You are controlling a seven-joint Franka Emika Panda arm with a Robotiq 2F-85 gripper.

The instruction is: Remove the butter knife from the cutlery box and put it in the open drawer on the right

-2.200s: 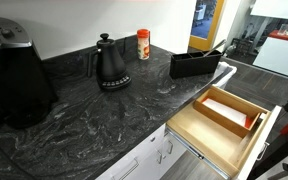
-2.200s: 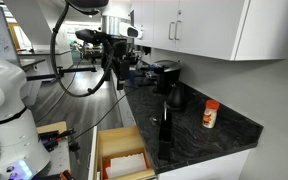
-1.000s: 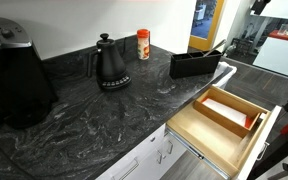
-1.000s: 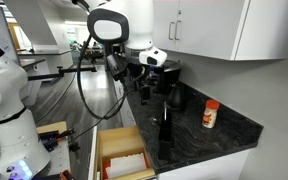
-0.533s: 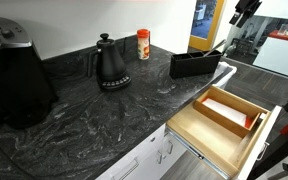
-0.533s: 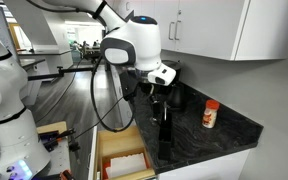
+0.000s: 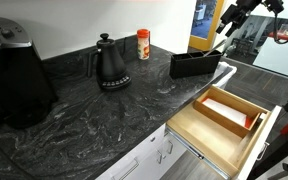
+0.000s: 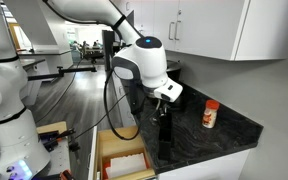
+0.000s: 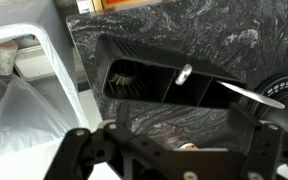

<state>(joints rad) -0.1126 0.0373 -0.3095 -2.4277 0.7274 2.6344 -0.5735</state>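
The butter knife's job is to go into the drawer. My gripper will next grab the butter knife's handle poking out of the cutlery box to lift it there.
The black cutlery box [image 7: 196, 64] stands at the far right of the dark counter, with handles sticking up at its right end. In the wrist view the cutlery box [image 9: 164, 85] lies below me with its compartments showing. A flat silvery utensil [image 9: 248, 93] pokes out of its right compartment, and the butter knife's round metal handle end [image 9: 184, 72] shows in the middle. My gripper [image 9: 174, 150] is open and empty, above and short of the box. It shows at the top right in an exterior view [image 7: 228, 16]. The open drawer [image 7: 222, 122] with its tray insert sits below the counter edge, also seen in an exterior view [image 8: 122, 158].
A black gooseneck kettle [image 7: 111, 63] and an orange spice jar [image 7: 143, 44] stand to the left of the box. A large black appliance [image 7: 14, 80] fills the left of the counter. White cabinets [image 8: 224, 25] hang overhead. A white bag [image 9: 19, 115] lies beside the counter edge.
The arm has swung across toward the counter and come down over the cutlery box; the gripper has entered the exterior view at the top right. Nothing on the counter has moved.
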